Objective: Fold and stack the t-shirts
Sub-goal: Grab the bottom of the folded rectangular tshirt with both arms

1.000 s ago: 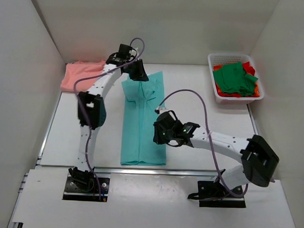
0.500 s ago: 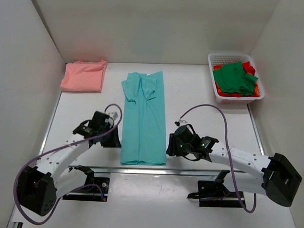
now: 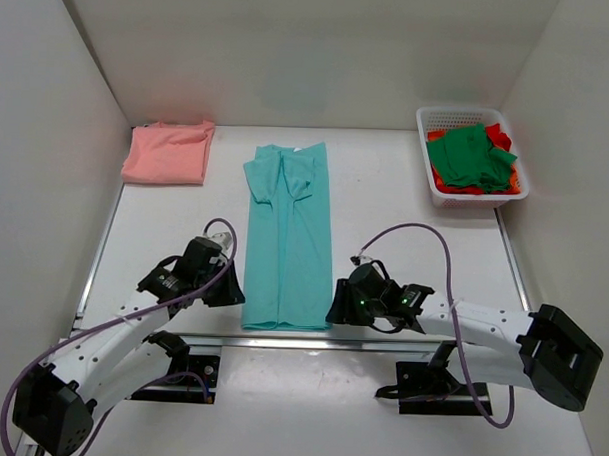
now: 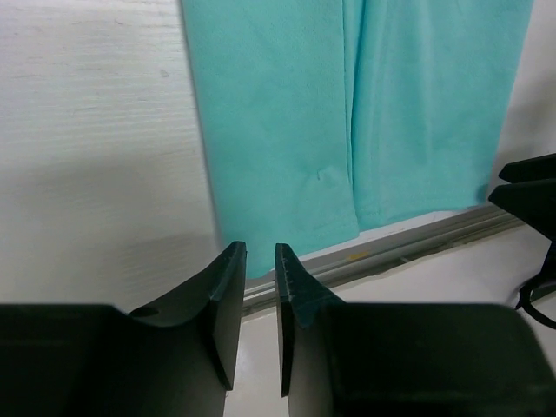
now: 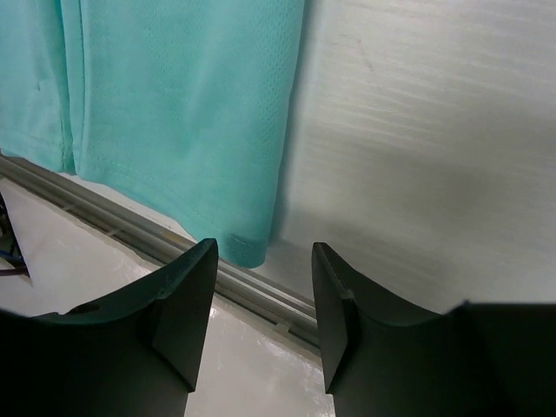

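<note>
The right gripper grabs the teal-turquoise t-shirt's near hem corner next, opposite my left gripper's corner, to fold the t-shirt over evenly.
A teal-turquoise t-shirt (image 3: 289, 237) lies flat mid-table, folded into a long strip with its hem at the near edge. My left gripper (image 3: 234, 286) is low at the hem's left corner. In the left wrist view (image 4: 261, 261) its jaws stand a narrow gap apart with nothing between them, just short of the teal cloth (image 4: 287, 130). My right gripper (image 3: 334, 307) is open at the hem's right corner. In the right wrist view (image 5: 265, 261) the teal corner (image 5: 248, 248) lies just beyond the left fingertip. A salmon-pink shirt (image 3: 169, 151) lies folded at the back left.
A white mesh basket (image 3: 428, 120) at the back right holds dark green (image 3: 472, 154) and red (image 3: 500, 133) shirts. A metal rail runs along the table's near edge (image 3: 281, 339), right below the teal hem, and shows in both wrist views (image 4: 417, 236) (image 5: 130, 228).
My left arm has swung from the shirt's collar at the back down to the near left hem corner. My right gripper has moved nearer, to the near right hem corner.
</note>
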Robot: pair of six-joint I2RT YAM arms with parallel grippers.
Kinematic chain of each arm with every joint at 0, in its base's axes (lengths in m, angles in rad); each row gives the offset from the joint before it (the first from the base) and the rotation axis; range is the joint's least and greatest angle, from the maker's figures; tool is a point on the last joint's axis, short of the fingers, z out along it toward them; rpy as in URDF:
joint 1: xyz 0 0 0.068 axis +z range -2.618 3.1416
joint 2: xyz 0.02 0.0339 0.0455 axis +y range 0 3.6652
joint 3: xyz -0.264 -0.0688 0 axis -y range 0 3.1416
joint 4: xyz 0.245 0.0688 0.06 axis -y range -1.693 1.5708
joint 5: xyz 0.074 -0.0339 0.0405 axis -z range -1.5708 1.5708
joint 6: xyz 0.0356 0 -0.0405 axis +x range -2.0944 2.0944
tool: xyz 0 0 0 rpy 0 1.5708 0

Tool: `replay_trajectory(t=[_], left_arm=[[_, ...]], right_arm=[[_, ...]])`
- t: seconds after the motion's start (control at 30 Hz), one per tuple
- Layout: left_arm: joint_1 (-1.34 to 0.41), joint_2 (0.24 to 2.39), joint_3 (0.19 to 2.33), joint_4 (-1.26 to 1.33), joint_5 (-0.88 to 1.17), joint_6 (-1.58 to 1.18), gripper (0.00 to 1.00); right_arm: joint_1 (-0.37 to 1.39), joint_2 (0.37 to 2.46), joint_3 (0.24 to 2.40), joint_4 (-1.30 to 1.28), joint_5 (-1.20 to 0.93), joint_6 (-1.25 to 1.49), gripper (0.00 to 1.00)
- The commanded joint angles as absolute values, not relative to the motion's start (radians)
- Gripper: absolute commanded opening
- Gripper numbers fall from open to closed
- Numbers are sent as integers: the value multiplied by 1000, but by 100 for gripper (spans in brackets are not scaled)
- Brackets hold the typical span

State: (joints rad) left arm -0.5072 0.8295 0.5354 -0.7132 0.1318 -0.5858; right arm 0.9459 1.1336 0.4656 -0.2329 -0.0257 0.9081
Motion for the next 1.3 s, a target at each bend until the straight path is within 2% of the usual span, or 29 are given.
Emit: replay_trajectory(t=[0.0,0.17,0.33,0.57,0.63,0.67,0.7,0.73,0.77,0.8,0.83,1.07,1.27], left_arm=[[-518,842,520,-701,135,-624,32],[-572,882,500,-689,117,-647,36],[-600,920,445,-670,110,-669,53],[-632,1029,422,-586,121,-670,56],[-650,1070,411,-508,123,-676,50],[-646,1095,413,-493,124,-676,33],[-650,1110,417,-464,124,-673,19],[-647,1138,434,-462,123,-658,0],[-647,1166,443,-469,118,-641,0],[-650,1186,471,-491,115,-620,0],[-635,1192,498,-518,117,-608,0],[-517,1247,785,-710,155,-546,0],[-437,1386,994,-817,218,-509,0]], right_arm=[[965,1172,468,-147,-52,946,45],[976,1230,486,-130,-72,943,45],[971,1273,497,-126,-95,930,44],[936,1304,515,-140,-124,881,45],[922,1313,522,-138,-133,870,44],[919,1325,523,-134,-143,868,42],[917,1328,529,-136,-147,864,32],[917,1325,538,-147,-150,867,22],[922,1327,548,-161,-159,864,14],[914,1330,542,-181,-191,867,10],[905,1331,551,-184,-205,873,0],[743,1342,741,-345,-388,789,0],[565,1457,938,-468,-587,687,0]])
